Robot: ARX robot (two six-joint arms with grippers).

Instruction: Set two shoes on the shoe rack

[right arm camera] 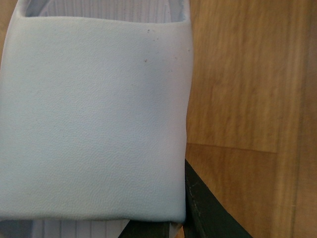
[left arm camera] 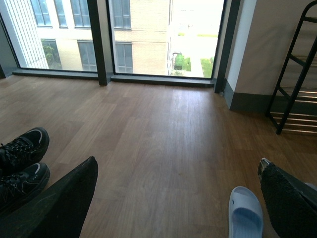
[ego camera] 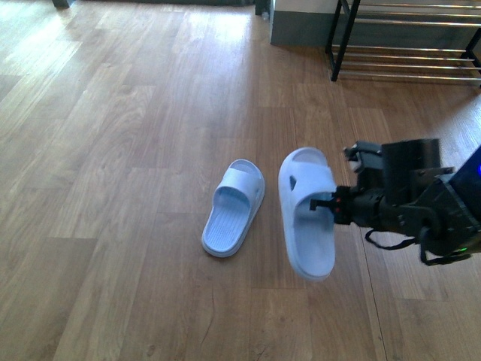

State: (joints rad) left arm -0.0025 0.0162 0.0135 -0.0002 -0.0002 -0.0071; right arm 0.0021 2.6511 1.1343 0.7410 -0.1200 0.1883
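Note:
My left gripper grips the sandal by the strap's edge next, since the sandal's sole lies flat on the floor while its strap arches up open.
Two pale blue-white slide sandals show in the front view. One sandal lies flat on the wood floor. To its right, the other sandal is lifted and tilted, with my right gripper shut on its strap from the right. That strap fills the right wrist view, with a dark finger against its edge. My left gripper is open over bare floor, and a sandal toe lies by its finger. The shoe rack stands at the far right, also in the left wrist view as the rack.
A pair of black sneakers sits on the floor beside the left arm. Tall windows and a grey-skirted wall close the far side, the wall next to the rack. Wood floor spreads to the left.

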